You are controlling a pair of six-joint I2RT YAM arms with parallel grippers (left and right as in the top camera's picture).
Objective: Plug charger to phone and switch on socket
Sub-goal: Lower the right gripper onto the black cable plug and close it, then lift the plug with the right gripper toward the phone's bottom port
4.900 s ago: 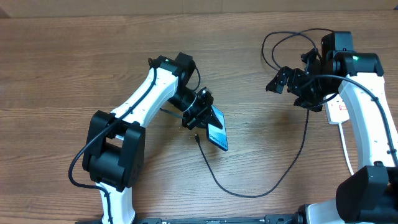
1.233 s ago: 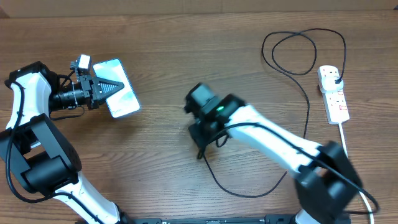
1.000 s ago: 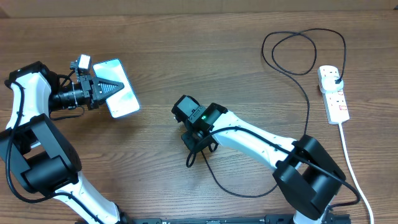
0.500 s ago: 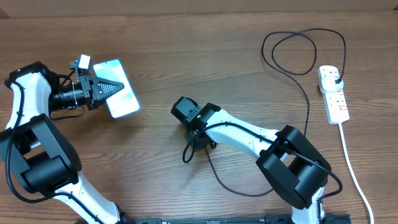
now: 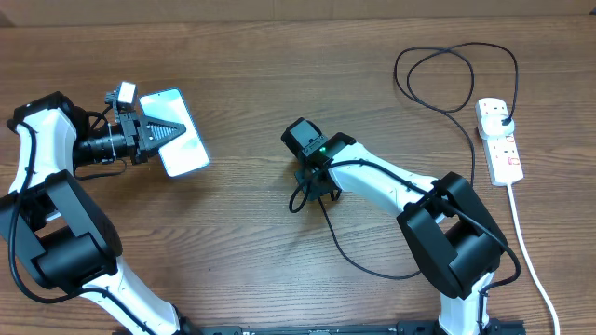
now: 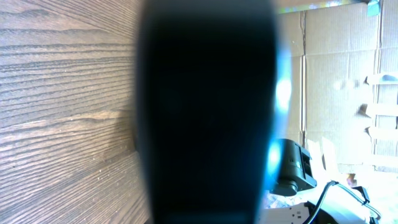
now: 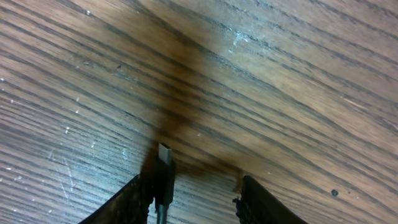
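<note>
The plug tip (image 7: 164, 180) lies between open fingers, and closing my right gripper now would catch it, so it is time to close.
The phone (image 5: 177, 149), screen lit pale blue, is held off the table at the far left with my left gripper (image 5: 168, 130) shut on it. In the left wrist view the phone (image 6: 205, 112) is a dark blur filling the middle. The charger (image 5: 372, 270) lies across the table. Its small plug tip (image 5: 294, 207) points up-left at the centre, and its other end is in the socket (image 5: 500, 140) at the right. My right gripper (image 5: 312, 189) stands over the tip end. In the right wrist view the right gripper (image 7: 193, 183) is open, with the plug tip (image 7: 165, 162) against one finger (image 7: 134, 199).
The socket's thick white cord (image 5: 526, 251) runs down the right edge. The charger makes a wide loop (image 5: 456, 79) at the back right. A cardboard wall (image 6: 336, 74) stands behind the table.
My right gripper has moved down and toward the centre and its jaws have closed partway. The charger's tip end shifted right. The left arm and phone have moved up and to the far left.
</note>
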